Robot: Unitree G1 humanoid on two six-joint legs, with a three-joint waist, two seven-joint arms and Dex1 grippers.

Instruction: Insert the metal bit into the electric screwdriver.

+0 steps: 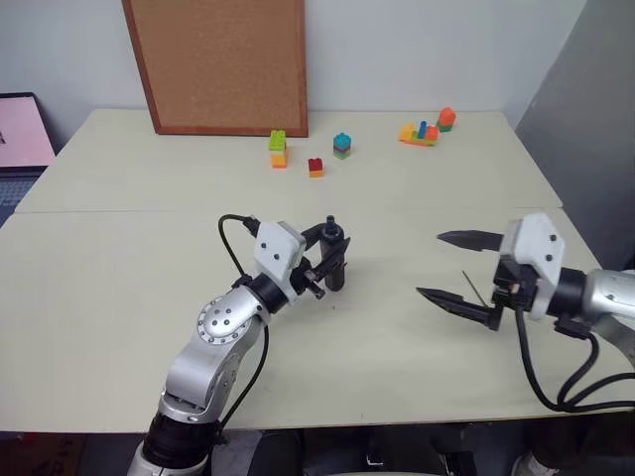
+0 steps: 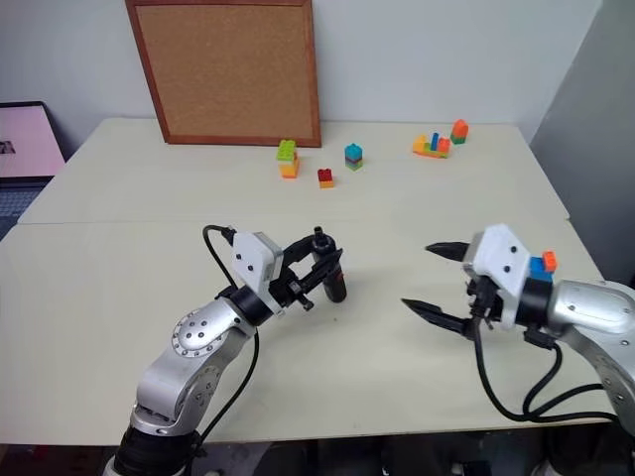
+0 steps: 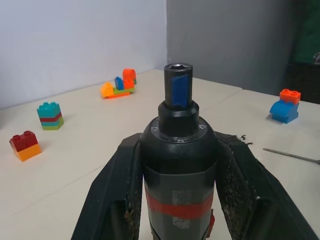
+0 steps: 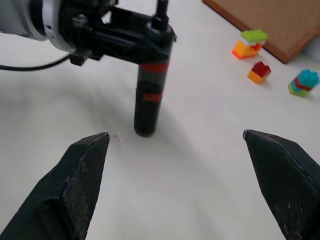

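Note:
The metal bit is a long, thin rod and lies flat, so I should next pick up the bit near the middle of its body with my right gripper.
My left gripper (image 1: pixel 327 260) is shut on the electric screwdriver (image 1: pixel 337 273), a black pen-shaped tool with red bands. It stands nearly upright near the table's middle, its lower end close to the tabletop. In the left wrist view the screwdriver (image 3: pixel 178 165) sits between the two fingers, its hollow nose (image 3: pixel 178 90) pointing up. The metal bit (image 1: pixel 472 289), a thin dark rod, lies flat on the table to the right, also seen as the bit (image 3: pixel 290 156). My right gripper (image 1: pixel 428 264) hovers open above the bit, fingertips wide apart and pointing left toward the screwdriver (image 4: pixel 152 85).
Toy bricks stand at the back: a green-orange stack (image 1: pixel 279 149), a red one (image 1: pixel 316 167), a teal stack (image 1: pixel 342 145), an orange-blue cluster (image 1: pixel 422 131). A blue-orange brick (image 3: pixel 286 106) sits near my right wrist. A cork board (image 1: pixel 218 59) leans on the wall.

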